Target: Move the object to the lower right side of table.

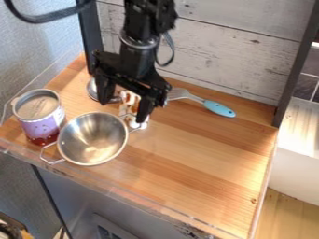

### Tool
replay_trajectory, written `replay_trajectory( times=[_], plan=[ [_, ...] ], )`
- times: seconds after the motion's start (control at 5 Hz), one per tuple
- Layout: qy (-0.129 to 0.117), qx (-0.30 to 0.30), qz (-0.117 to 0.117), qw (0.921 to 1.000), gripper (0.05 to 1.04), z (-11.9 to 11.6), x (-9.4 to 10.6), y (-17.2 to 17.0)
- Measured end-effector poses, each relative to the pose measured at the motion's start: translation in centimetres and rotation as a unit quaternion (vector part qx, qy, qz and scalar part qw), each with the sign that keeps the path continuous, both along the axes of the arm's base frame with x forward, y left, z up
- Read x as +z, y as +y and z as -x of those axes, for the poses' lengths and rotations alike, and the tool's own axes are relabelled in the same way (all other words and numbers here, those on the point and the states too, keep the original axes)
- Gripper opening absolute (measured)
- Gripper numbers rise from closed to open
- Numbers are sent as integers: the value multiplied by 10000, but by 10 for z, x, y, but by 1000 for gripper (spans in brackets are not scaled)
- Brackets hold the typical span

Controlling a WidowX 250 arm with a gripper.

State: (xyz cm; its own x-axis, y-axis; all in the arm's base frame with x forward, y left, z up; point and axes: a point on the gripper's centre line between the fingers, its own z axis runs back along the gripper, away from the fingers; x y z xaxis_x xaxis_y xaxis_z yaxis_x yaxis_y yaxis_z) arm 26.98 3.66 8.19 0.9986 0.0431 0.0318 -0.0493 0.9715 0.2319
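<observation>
My gripper grabs the small figurine's upper part next, to move it to the lower right side of the table.
The black gripper (124, 102) hangs over the back left part of the wooden table (205, 158), its two fingers spread apart. Behind and below the fingers stands a small white, brown and orange item (129, 99), partly covered by the right finger; whether it lies between them in depth I cannot tell. Just in front of the gripper is a shiny metal bowl (92, 139) with wire handles on two sides. Which of these is the task's object the view does not settle.
A purple-labelled can (42, 119) stands at the left edge. Behind the gripper's left finger is a round metal thing (92, 89). A utensil with a light blue handle (219, 108) lies near the back wall. The table's right edge borders a white surface (298, 163).
</observation>
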Motion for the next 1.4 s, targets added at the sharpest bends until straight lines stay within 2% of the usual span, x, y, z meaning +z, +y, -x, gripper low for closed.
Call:
replay_trajectory(
  times=[0.2, 0.4, 0.6, 0.8, 1.0, 1.2, 1.4],
  plan=[
    [-98, -55, 120, 9999, 999, -15, -8, 11],
    [-385, 5, 499, 9980, 999, -29, -13, 26],
    [-387, 144, 698, 9967, 999, -41, -25, 37],
    [-357, 270, 742, 9962, 999, -49, -34, 44],
    [-362, 331, 827, 9954, 999, -55, -42, 43],
    [-391, 251, 1066, 9932, 999, -60, -49, 36],
    [-344, 145, 1166, 9925, 974, -61, -56, 33]
  ],
)
